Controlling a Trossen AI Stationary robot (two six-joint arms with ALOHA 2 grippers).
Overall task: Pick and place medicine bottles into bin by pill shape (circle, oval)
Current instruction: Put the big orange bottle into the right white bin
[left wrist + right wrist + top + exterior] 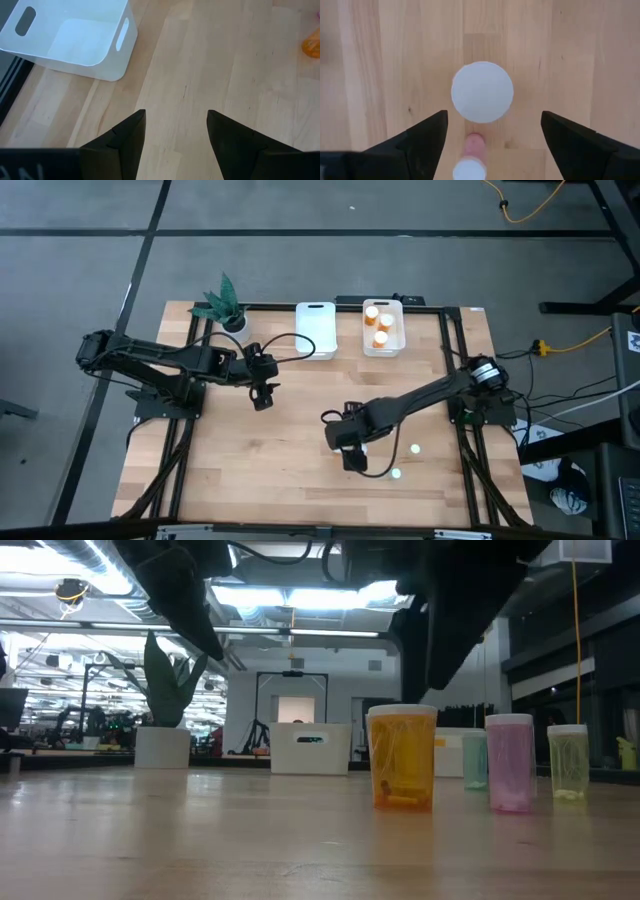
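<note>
My right gripper needs to lower about 3 cm toward the orange bottle's round white cap [482, 92] first. Its fingers stop short of the cap with wood between them, so they would miss it if I closed now.
My right gripper [352, 456] is open and points down over a bottle with a round white cap [482, 92]; the fingers stop short of the cap without touching it. A pink bottle [470, 161] stands just beside it. In the low view an orange bottle [402, 770], a pink one [510, 762], a pale yellow-green one [568, 762] and a small pale one [475, 760] stand upright on the table. Two pale caps [415, 448] [397, 473] show near the right gripper. My left gripper [262, 396] is open and empty above bare table.
An empty white bin [316, 330] with handle slots stands at the far edge; it also shows in the left wrist view [70, 40]. Beside it a second white bin [398, 345] holds three orange bottles. A potted green plant [226, 305] stands at the far left.
</note>
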